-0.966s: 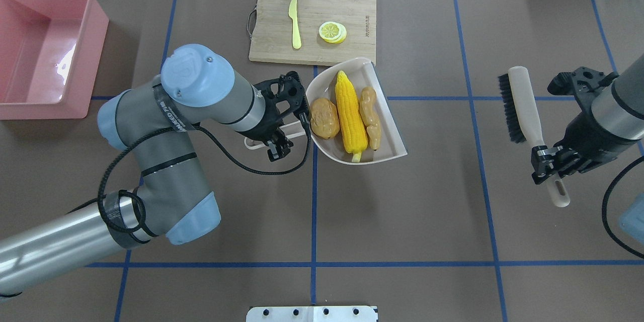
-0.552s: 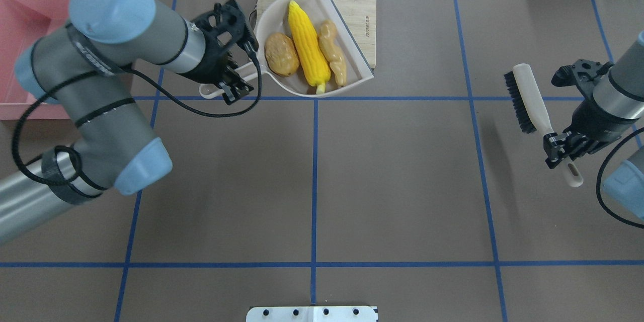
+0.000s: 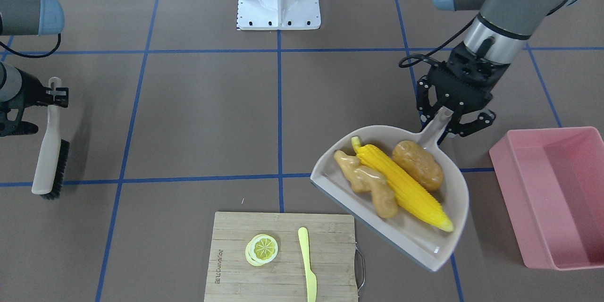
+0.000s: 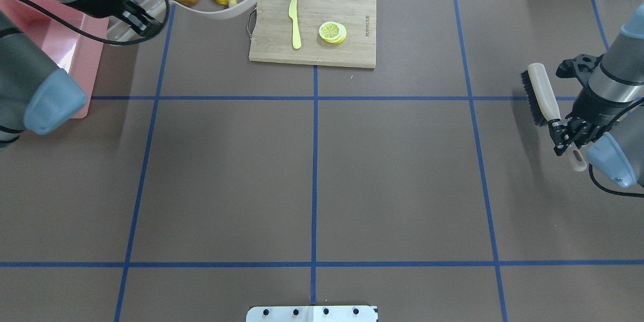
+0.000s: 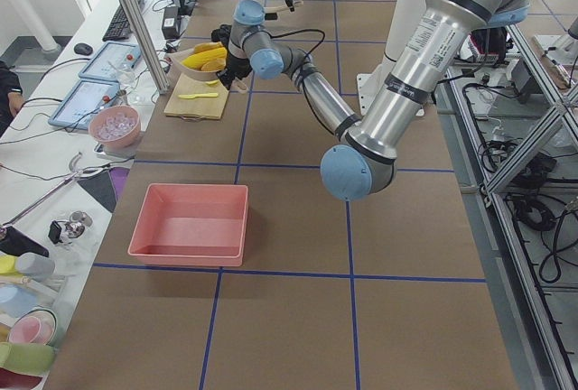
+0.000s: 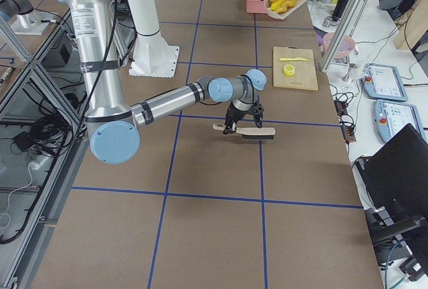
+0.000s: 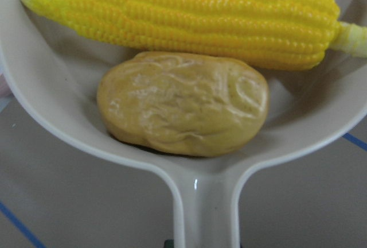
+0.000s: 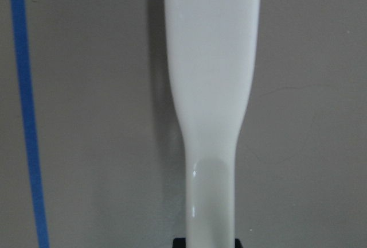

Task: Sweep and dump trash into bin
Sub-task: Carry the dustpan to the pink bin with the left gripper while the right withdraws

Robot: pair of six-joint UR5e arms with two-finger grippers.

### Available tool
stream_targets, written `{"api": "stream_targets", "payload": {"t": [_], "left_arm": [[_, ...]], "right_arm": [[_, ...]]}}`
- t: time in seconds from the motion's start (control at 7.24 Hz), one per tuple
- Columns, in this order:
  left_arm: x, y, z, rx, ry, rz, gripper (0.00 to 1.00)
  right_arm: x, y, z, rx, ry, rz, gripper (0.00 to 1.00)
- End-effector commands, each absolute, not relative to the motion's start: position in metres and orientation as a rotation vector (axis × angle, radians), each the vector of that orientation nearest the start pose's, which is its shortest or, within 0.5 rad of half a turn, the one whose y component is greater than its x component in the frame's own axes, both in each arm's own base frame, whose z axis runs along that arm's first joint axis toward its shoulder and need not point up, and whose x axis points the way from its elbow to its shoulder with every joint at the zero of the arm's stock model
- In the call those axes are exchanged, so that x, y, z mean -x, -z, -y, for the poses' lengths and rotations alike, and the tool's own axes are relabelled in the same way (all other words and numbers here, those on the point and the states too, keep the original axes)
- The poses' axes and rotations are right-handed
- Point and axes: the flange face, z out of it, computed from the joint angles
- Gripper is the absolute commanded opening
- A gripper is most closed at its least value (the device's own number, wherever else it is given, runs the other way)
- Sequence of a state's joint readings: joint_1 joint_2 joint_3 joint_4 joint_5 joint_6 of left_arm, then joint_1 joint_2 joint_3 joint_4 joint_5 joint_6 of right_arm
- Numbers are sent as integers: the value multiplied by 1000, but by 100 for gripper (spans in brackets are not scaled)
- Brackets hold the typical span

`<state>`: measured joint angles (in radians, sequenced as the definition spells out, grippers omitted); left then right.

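I should keep holding the brush (image 4: 541,90) with my right gripper and move it about 3 cm across, away from the pink bin, and about 1 cm down before letting go, because the black bristles are hanging above their shadow on the brown surface.
My left gripper (image 3: 446,120) is shut on the handle of the beige dustpan (image 3: 424,245), which hangs in the air beside the pink bin (image 3: 566,188). The trash lies in the pan: a yellow corn cob (image 3: 401,188), a brown potato (image 3: 417,164) and a tan ginger root (image 3: 368,184). The overhead view has the dustpan (image 4: 216,10) at the far left edge, near the bin (image 4: 65,45). The left wrist view is filled by the potato (image 7: 183,104) and corn (image 7: 189,18). My right gripper (image 4: 566,138) is shut on the handle of a brush (image 4: 541,90) at the right side.
A wooden cutting board (image 4: 312,25) at the far middle carries a pale yellow knife (image 4: 294,22) and a lemon slice (image 4: 332,31). A white base plate (image 4: 312,313) sits at the near edge. Blue tape lines cross the brown table.
My left arm has lifted the loaded dustpan off the table's middle and carried it far and left, up to the bin. The right arm has drawn the brush slightly rightward.
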<state>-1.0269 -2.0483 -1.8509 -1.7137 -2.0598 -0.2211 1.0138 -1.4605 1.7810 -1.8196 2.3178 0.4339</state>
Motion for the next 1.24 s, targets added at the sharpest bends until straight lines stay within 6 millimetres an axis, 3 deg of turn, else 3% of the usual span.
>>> {"api": "stream_targets", "payload": {"t": [0.0,0.28,0.41,0.55,0.69,0.83,1.1], "left_arm": [[-182,-283,565,-524,-309,-808,0],[-149,-304,562,-453,-202,-859,0],[-130,-315,562,-440,-160,-865,0],[-107,-331,560,-418,-119,-867,0],[-72,-363,552,-366,-62,-888,0],[-44,-387,540,-330,-19,-903,0],[-8,-445,491,-235,69,-904,0]], "right_arm": [[213,-552,468,334,126,669,0],[213,-558,468,345,122,665,0],[213,-561,468,350,118,662,8],[214,-562,467,354,117,660,12],[213,-562,468,356,111,662,12],[214,-562,468,359,108,664,15],[214,-562,468,360,108,666,24]]}}
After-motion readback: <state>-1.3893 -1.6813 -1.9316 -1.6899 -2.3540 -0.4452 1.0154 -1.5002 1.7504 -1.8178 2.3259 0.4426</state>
